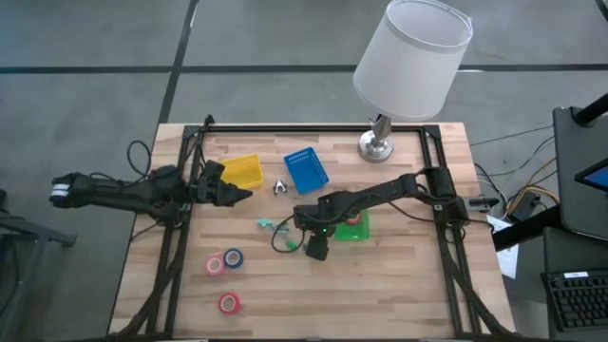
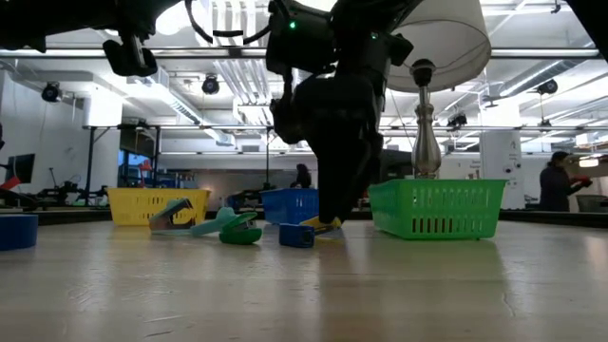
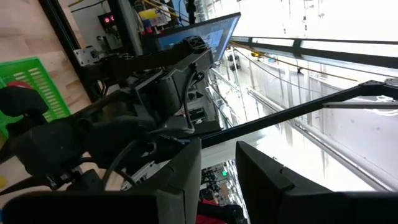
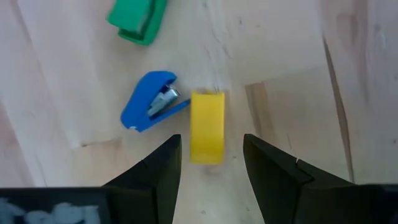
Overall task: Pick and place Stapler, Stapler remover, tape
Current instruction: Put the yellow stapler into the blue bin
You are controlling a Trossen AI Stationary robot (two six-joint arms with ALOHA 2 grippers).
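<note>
My right gripper should close on the yellow stapler now. Its fingers reach down beside both long sides of the yellow stapler (image 4: 207,127).
My right gripper (image 4: 212,142) is open and points down at the table's middle (image 1: 314,249). Its fingers stand on either side of a small yellow stapler (image 4: 207,127) without touching it. A small blue stapler (image 4: 152,102) lies next to the yellow one, and a green stapler (image 4: 137,18) lies farther off. The metal stapler remover (image 1: 280,187) lies between the yellow tray (image 1: 242,171) and the blue tray (image 1: 306,171). Red tape (image 1: 215,264), blue tape (image 1: 233,257) and another red roll (image 1: 228,303) lie flat near the near-left. My left gripper (image 1: 236,195) hovers by the yellow tray, slightly open.
A green tray (image 1: 366,235) sits just right of my right gripper with something red (image 1: 353,218) inside. A lamp (image 1: 378,142) stands at the far edge, its shade overhanging the table. Bare wood lies at the near right. A black frame rail (image 1: 180,218) runs along each side.
</note>
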